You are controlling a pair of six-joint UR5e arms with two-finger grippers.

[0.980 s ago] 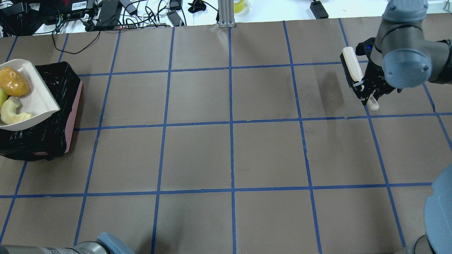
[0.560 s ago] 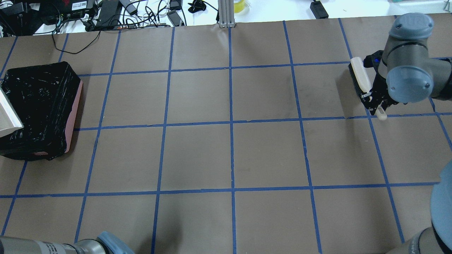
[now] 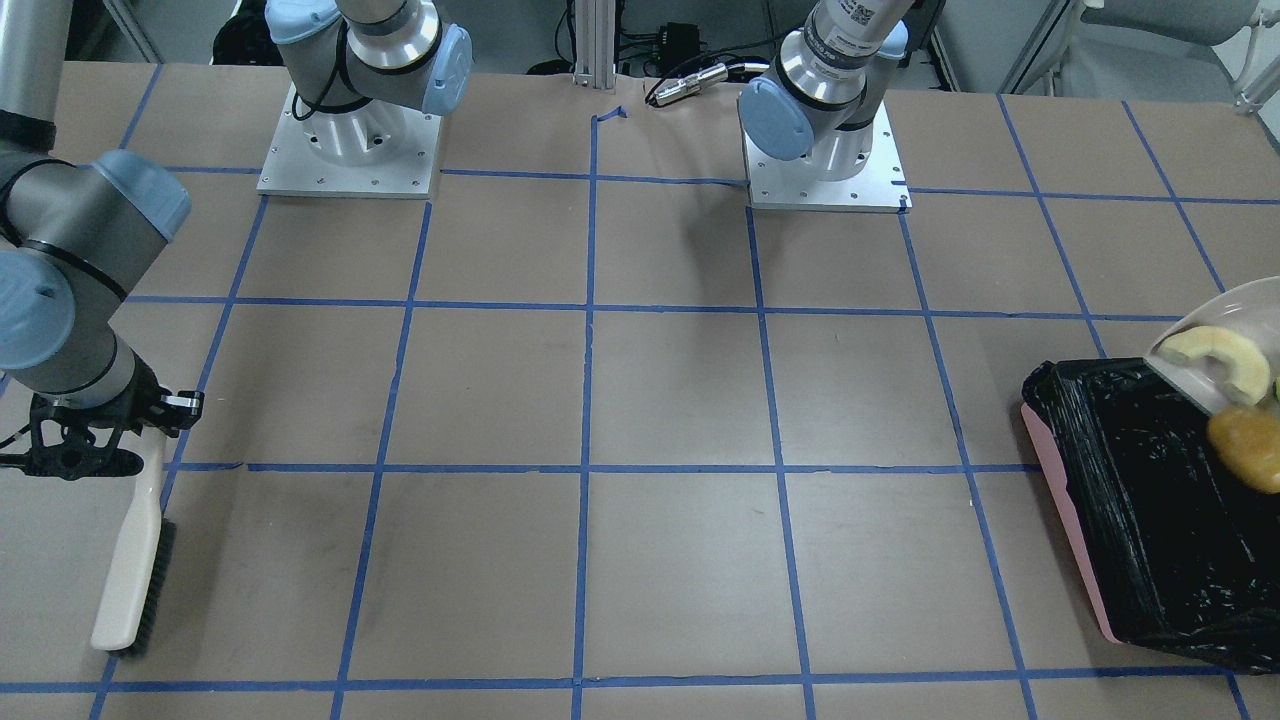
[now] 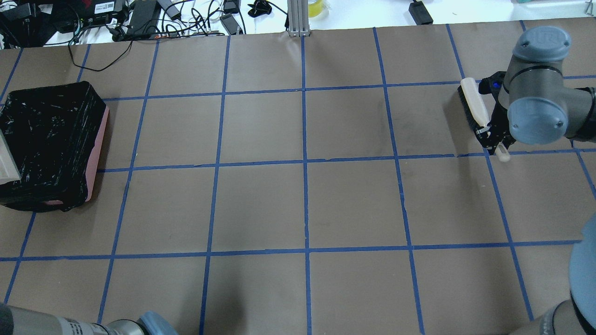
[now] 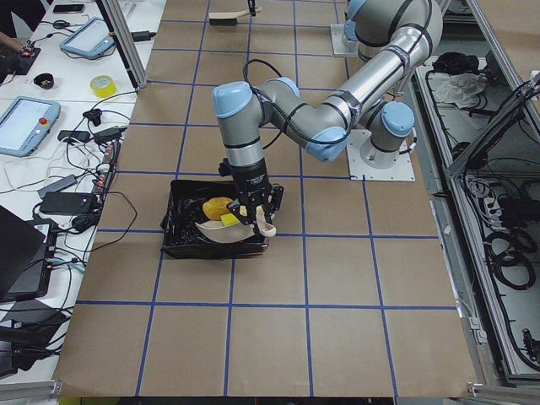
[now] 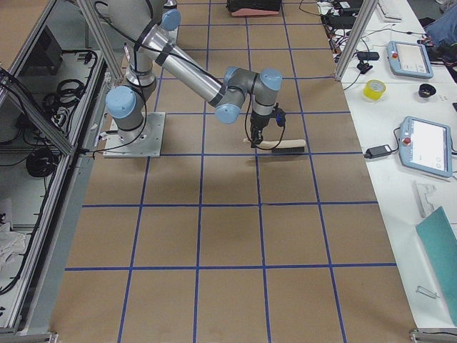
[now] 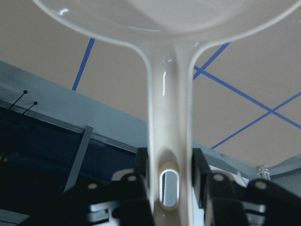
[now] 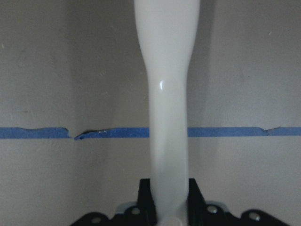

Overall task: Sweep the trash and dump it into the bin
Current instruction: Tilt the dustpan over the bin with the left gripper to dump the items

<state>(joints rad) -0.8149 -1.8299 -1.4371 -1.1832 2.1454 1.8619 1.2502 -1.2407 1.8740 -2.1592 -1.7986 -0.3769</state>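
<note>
My right gripper opens now, since it holds the handle low, black bristles at the table, so the white brush (image 4: 472,104) would settle there.
My left gripper (image 7: 169,183) is shut on the handle of the beige dustpan (image 5: 226,231), which it holds tilted over the bin (image 4: 98,153), pink with a black liner (image 3: 1150,500). The trash rides in the pan: a pale curved rind slice (image 3: 1215,355), a golden-brown lump (image 3: 1245,445) at the pan's lip above the liner, and a yellow wedge (image 5: 229,218). In the overhead view only an edge of the dustpan (image 4: 7,163) shows. My right gripper (image 4: 489,135) is shut on the handle of a white brush (image 4: 472,104), whose black bristles rest on or just above the table (image 3: 125,580).
Blue tape lines divide the brown table (image 4: 302,204) into squares. Cables and power bricks (image 4: 139,18) lie beyond the far edge. An aluminium post (image 4: 298,16) stands at the far middle. Both arm bases (image 3: 345,150) sit at the robot's side.
The dustpan with the trash has moved left, almost out of the overhead view, uncovering the bin. The right arm has carried the brush a little right and lower.
</note>
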